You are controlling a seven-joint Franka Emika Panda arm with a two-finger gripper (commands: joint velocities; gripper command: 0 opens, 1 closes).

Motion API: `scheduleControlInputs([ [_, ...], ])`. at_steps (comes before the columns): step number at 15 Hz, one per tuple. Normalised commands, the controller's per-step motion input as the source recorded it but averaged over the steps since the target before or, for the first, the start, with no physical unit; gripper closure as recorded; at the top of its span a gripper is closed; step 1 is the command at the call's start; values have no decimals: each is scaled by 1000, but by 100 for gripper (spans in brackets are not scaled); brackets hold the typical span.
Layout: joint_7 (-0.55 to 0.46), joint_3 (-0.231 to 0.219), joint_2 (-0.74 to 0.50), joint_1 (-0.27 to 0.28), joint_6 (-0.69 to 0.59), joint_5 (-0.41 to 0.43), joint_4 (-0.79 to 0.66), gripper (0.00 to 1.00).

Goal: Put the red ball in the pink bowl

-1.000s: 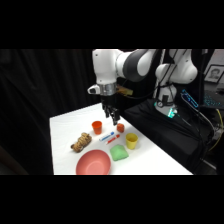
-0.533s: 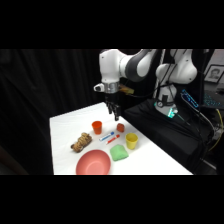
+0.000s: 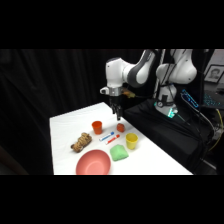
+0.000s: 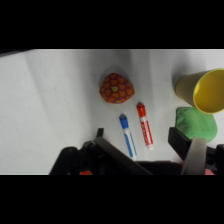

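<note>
Next, the gripper grabs the red ball around its dotted round body (image 3: 120,127), to put it in the pink bowl (image 3: 93,163).
The red ball (image 3: 121,128) rests on the white table (image 3: 65,125) between the orange-red cup and the yellow cup. In the wrist view the red ball (image 4: 116,88) shows a dotted pattern and lies ahead of the fingers. My gripper (image 3: 118,116) hangs just above and slightly behind the ball, apart from it. Seen from the wrist, the gripper (image 4: 141,142) is open with nothing between its fingers. The pink bowl (image 3: 93,163) sits near the table's front edge, well away from the gripper, and is almost out of the wrist view.
An orange-red cup (image 3: 97,127) stands left of the ball and a yellow cup (image 3: 131,141) to its front right. A blue pen (image 4: 128,136) and a red pen (image 4: 145,131) lie beneath the gripper. A green lump (image 3: 118,152) and a brown toy (image 3: 81,142) flank the bowl.
The gripper has moved right and downward, ending close above the red ball. Nothing on the table has shifted.
</note>
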Motion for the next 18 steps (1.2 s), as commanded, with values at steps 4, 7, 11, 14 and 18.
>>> scheduleControlInputs([
  [4,-73,4,-6,-15,342,231,-198,0],
  [7,-120,34,16,12,366,294,-190,0],
  [11,-133,52,74,15,370,245,-160,0],
  [14,-109,83,195,15,382,207,-64,0],
  [18,-59,115,300,-21,449,172,26,0],
])
